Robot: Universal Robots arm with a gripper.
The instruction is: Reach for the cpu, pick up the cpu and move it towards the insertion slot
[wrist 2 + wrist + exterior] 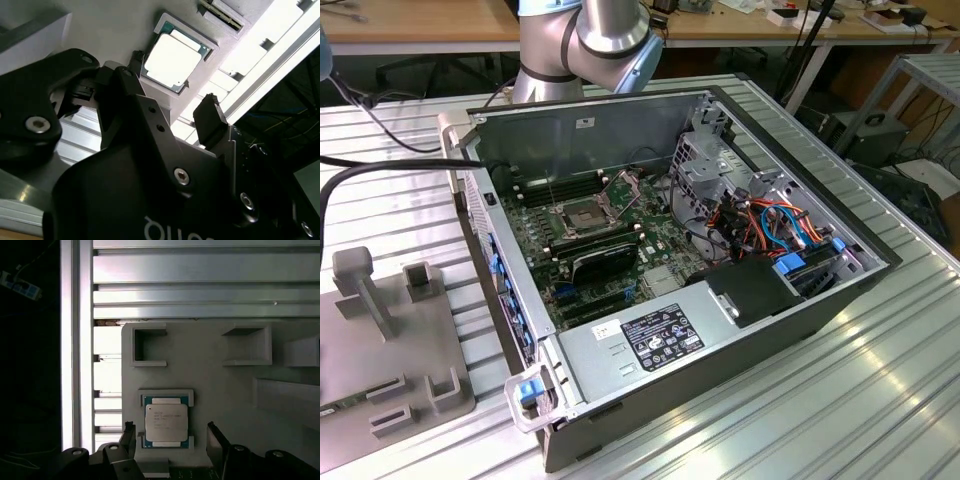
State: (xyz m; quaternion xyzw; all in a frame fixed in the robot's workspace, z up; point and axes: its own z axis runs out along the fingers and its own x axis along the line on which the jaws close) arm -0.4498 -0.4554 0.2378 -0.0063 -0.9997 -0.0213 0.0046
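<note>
Grey pocket sides wrap both ends of the cpu (166, 423). To pick up the cpu, my gripper should next grab its bare side edges between those pocket sides.
The cpu (166, 423) is a square chip with a silver lid and a green edge. It lies flat in a shallow grey pocket of a grey fixture plate (225, 390). My gripper (172, 440) is open, with one black finger on each side of the cpu and a gap between each finger and the chip. In the second wrist view the cpu (172, 60) shows just beyond the fingertips of the gripper (172, 90). In the exterior view the insertion slot (582, 215) sits on the motherboard inside the open computer case, its wire latch raised.
The open computer case (800, 330) stands on a ribbed aluminium table (880, 400). A black finned block (605, 262) lies beside the slot, and cable bundles (770, 225) fill the case toward the exterior view's right. Raised grey holders (150, 347) stand on the fixture plate.
</note>
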